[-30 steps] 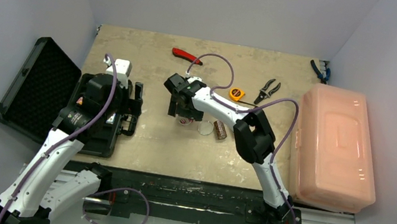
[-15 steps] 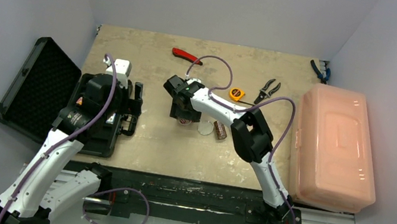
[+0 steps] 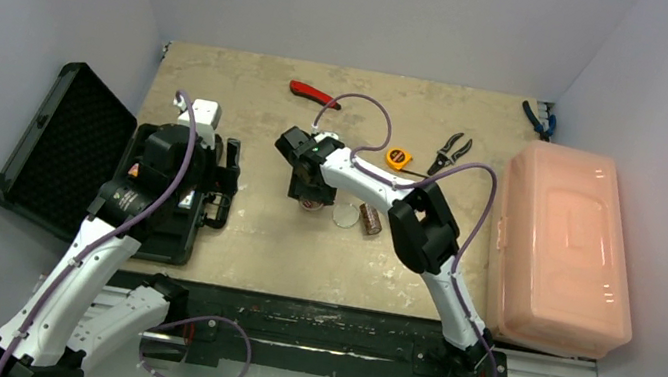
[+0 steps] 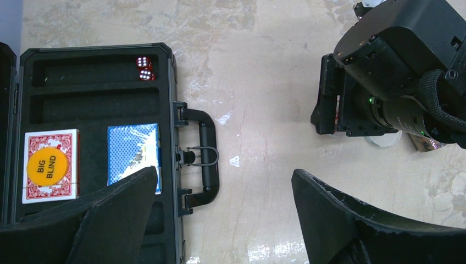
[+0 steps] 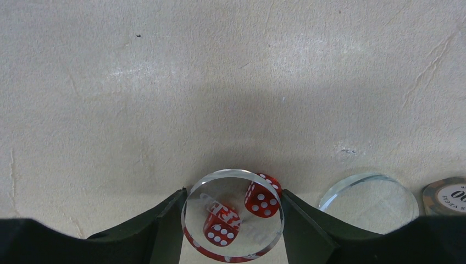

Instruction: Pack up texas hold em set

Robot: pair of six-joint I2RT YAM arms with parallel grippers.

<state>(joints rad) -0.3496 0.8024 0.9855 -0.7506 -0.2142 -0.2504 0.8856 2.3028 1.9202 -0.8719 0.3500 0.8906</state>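
Note:
My right gripper's fingers are shut on opposite sides of the clear round disc's rim. The disc would come up if I lifted my right gripper now.
The black case (image 4: 165,110) lies open at the left, holding a red card deck (image 4: 50,165) with a yellow Big Blind button, a blue deck (image 4: 133,154) and two red dice (image 4: 144,69). My left gripper (image 4: 222,220) hangs open above the case handle (image 4: 206,159), gripping nothing. Mid-table, my right gripper (image 5: 233,220) is down at the surface, shut on a clear round disc (image 5: 233,184), one finger against each side of its rim. Two red dice (image 5: 262,199) show through it. A second clear disc (image 5: 368,201) and a striped chip roll (image 5: 448,195) lie just to its right.
A large pink plastic box (image 3: 564,245) fills the right side. A yellow tape measure (image 3: 399,157), black pliers (image 3: 452,152), a red-handled tool (image 3: 312,94) and blue pliers (image 3: 536,117) lie toward the back. The case lid (image 3: 63,146) hangs over the table's left edge.
My right gripper's fingers have closed in from wide apart onto the clear disc. The left arm has not moved.

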